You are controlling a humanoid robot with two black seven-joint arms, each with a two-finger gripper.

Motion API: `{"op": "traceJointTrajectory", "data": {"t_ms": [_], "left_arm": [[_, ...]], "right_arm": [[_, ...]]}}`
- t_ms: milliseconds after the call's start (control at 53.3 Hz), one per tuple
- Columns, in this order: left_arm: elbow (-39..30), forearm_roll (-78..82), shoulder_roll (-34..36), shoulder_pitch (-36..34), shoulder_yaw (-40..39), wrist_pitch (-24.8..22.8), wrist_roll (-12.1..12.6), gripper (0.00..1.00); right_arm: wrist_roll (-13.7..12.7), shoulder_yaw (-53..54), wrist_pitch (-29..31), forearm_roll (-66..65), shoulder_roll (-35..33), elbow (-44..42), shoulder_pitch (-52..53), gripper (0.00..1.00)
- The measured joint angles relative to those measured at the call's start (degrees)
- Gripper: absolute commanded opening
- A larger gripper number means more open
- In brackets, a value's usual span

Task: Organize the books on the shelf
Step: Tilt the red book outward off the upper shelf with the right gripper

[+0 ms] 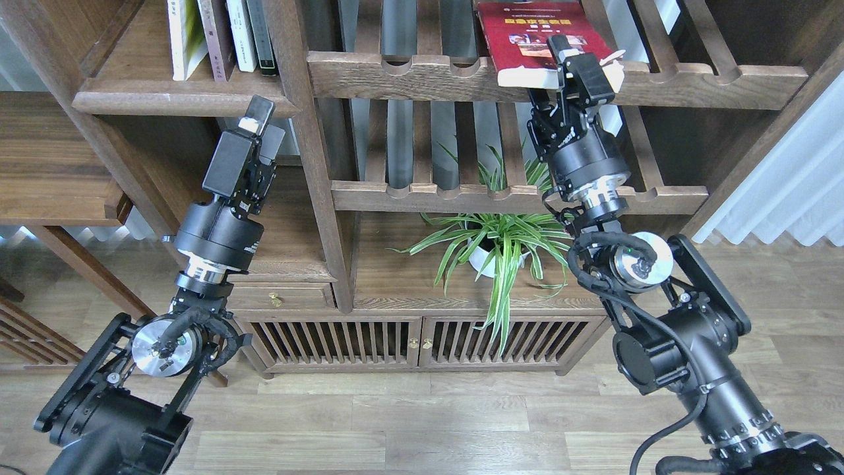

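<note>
The robot's right gripper next needs to move the red book off the rack to join the shelved books, so it should grab the red book by its white page edge (526, 78).
The red book (521, 30) with small photos lies flat on the upper slatted rack (409, 76), its white page edge hanging over the front rail. My right gripper (550, 72) is at the book's front right corner, one finger on the cover and the other below the edge, jaws apart. The yellow-green and white book (179, 36) and the maroon book (214, 36) stand upright on the dark-brown shelf (165, 95) at top left. My left gripper (264, 125) is empty, just under that shelf's front edge, fingers slightly apart.
A thin white book (241, 36) and a dark-spined book (260, 36) stand next to the maroon one. A bookcase post (310, 152) separates shelf and racks. A potted spider plant (494, 251) sits under the lower rack (461, 194).
</note>
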Motion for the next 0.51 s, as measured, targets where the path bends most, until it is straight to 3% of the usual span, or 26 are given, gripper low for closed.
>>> {"op": "traceJointTrajectory", "data": {"t_ms": [507], "left_arm": [[0.0, 0.0, 0.0, -0.2, -0.2, 0.0, 0.0, 0.99]], "right_arm": [[0.0, 0.3, 0.8, 0.1, 0.0, -0.2, 0.4, 0.22]]}}
